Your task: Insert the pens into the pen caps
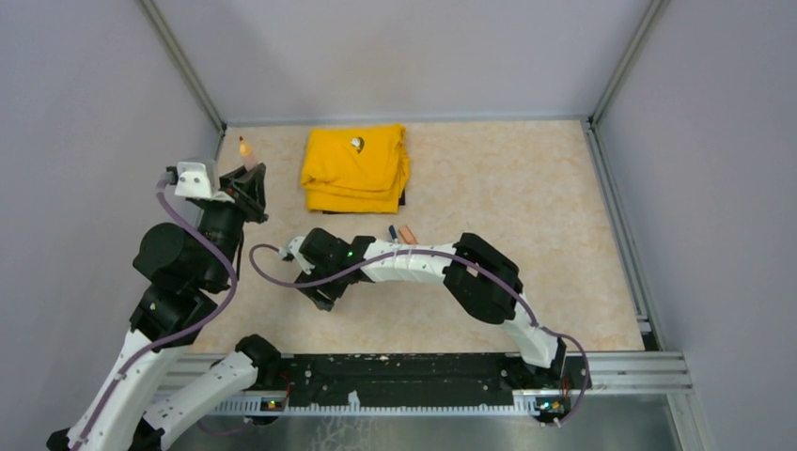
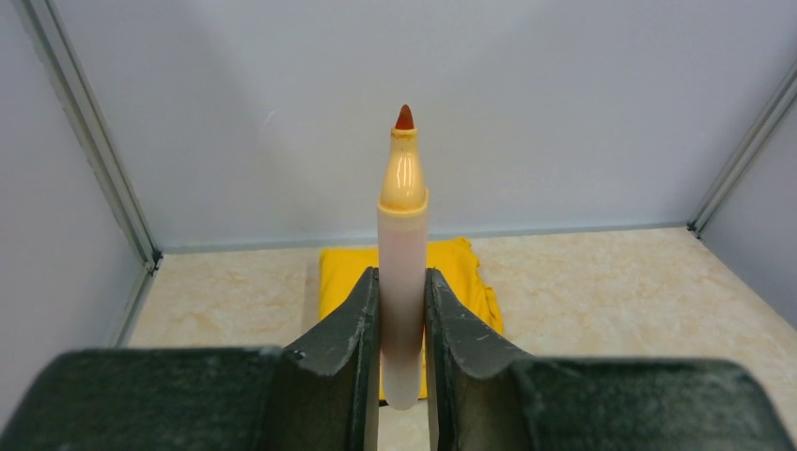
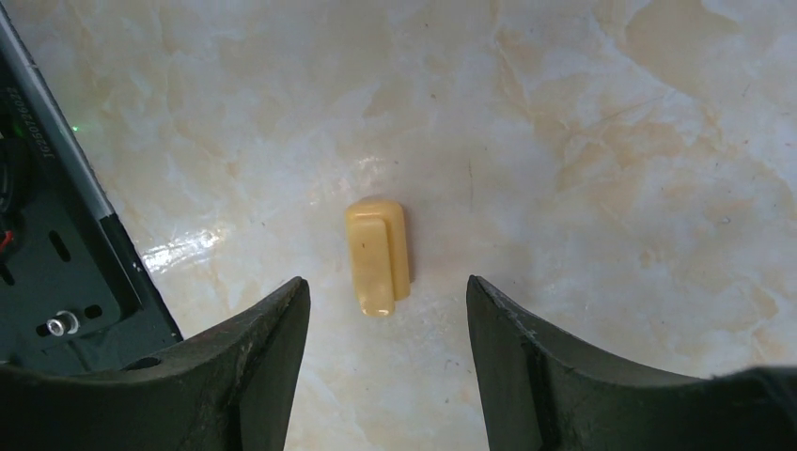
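Note:
Next, my right gripper grabs the light orange cap by its long sides, clip facing up, so its open end stays free to insert the marker.
My left gripper is shut on an uncapped orange marker and holds it upright above the table, red tip up. In the top view this gripper is at the far left, with the marker tip poking out beyond it. My right gripper is open and points down at the table. The light orange cap lies flat just beyond its fingertips, between their lines and untouched. In the top view the right gripper hides this cap. A small dark blue piece and another orange marker lie side by side behind the right arm.
A folded yellow cloth lies at the back centre with a small silvery thing on it. The cloth also shows behind the left fingers. The black base rail is close in front of the right gripper. Grey walls enclose the table.

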{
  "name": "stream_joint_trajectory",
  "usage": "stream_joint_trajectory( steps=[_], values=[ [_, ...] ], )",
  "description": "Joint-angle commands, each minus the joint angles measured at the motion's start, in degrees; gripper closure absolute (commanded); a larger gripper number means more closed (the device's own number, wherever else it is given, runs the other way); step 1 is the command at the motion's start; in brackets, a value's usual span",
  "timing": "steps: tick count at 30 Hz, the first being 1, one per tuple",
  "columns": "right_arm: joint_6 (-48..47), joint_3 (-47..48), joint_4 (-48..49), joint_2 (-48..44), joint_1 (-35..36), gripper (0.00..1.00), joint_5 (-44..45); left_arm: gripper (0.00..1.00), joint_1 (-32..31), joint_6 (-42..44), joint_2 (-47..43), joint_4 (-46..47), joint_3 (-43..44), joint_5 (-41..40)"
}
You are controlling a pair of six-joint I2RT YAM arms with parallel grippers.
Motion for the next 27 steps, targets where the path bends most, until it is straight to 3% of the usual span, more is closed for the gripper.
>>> stream_joint_trajectory(
  steps=[1, 27],
  values=[
    [-2.29, 6.18, -3.16, 1.84, 0.92, 0.39, 1.74, 0.99, 0.04, 0.35, -1.04, -0.09, 0.29, -0.88],
    [-8.39, 19.30, -14.58, 12.16, 4.78, 0.50, 7.78, 0.97, 0.10, -1.32, -0.66, 0.16, -0.60, -0.66]
  ],
)
